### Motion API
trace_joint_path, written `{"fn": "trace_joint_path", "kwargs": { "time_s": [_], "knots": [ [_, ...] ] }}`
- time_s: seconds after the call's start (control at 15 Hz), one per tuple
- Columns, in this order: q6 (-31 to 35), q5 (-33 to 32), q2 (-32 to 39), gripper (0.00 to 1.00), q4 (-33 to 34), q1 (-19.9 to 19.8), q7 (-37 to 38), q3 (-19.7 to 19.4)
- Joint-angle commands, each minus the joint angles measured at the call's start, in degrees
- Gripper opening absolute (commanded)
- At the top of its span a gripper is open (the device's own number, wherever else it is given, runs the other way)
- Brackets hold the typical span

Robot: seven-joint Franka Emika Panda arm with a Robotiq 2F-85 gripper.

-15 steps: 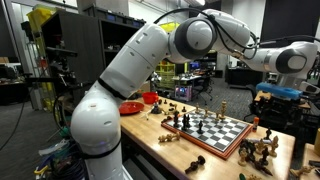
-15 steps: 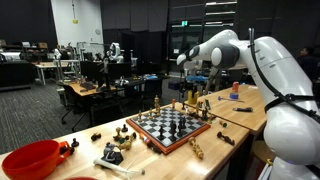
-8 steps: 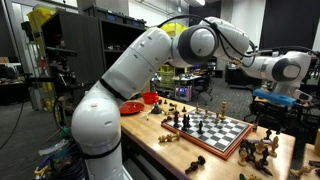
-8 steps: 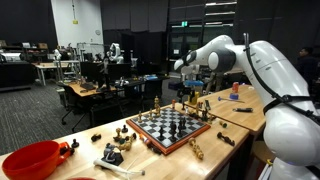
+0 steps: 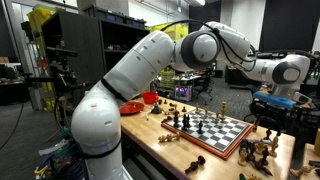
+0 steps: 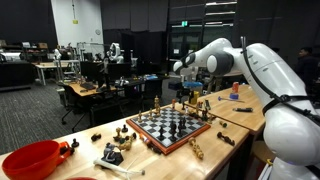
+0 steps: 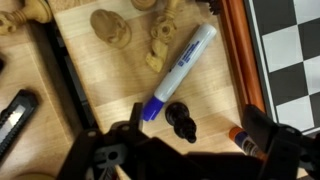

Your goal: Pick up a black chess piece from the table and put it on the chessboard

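Observation:
I need to move my gripper about 2 cm outward and lower it about 1 cm before closing on the black chess piece [image 7: 181, 120]: in the wrist view the piece is between my open fingers, which stop above its top.
In the wrist view a black chess piece [image 7: 181, 120] stands upright on the pale wood table [image 7: 100, 90], just left of the chessboard's reddish-brown rim [image 7: 240, 60]. My gripper [image 7: 195, 145] hangs above it, open and empty, with one finger on each side of the piece. The chessboard [image 5: 215, 128] with several standing pieces shows in both exterior views [image 6: 172, 125]. There my gripper [image 5: 272, 97] [image 6: 186, 90] hangs over the table beyond the board's far end.
A blue-capped white marker [image 7: 180, 70] lies touching or just beside the black piece. An orange-capped glue stick [image 7: 243, 140] lies by the rim. Light wooden pieces [image 7: 110, 28] and a black tool [image 7: 15, 115] lie nearby. A red dish [image 5: 130, 107] [image 6: 30, 160] sits off the board.
The arm has swung a little and the wrist has come lower toward the table beside the board. The gripper stays open.

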Motion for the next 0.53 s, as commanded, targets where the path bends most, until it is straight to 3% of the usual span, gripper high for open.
{"fn": "trace_joint_path", "kwargs": {
  "time_s": [0.0, 0.4, 0.47],
  "knots": [
    [-0.36, 0.01, 1.55, 1.00, 2.59, -0.34, -0.09, -0.01],
    [-0.67, 0.04, 3.59, 1.00, 5.61, -0.56, 0.04, 0.00],
    [-0.80, -0.01, 3.88, 0.95, 6.05, -0.53, 0.04, -0.01]
  ]
}}
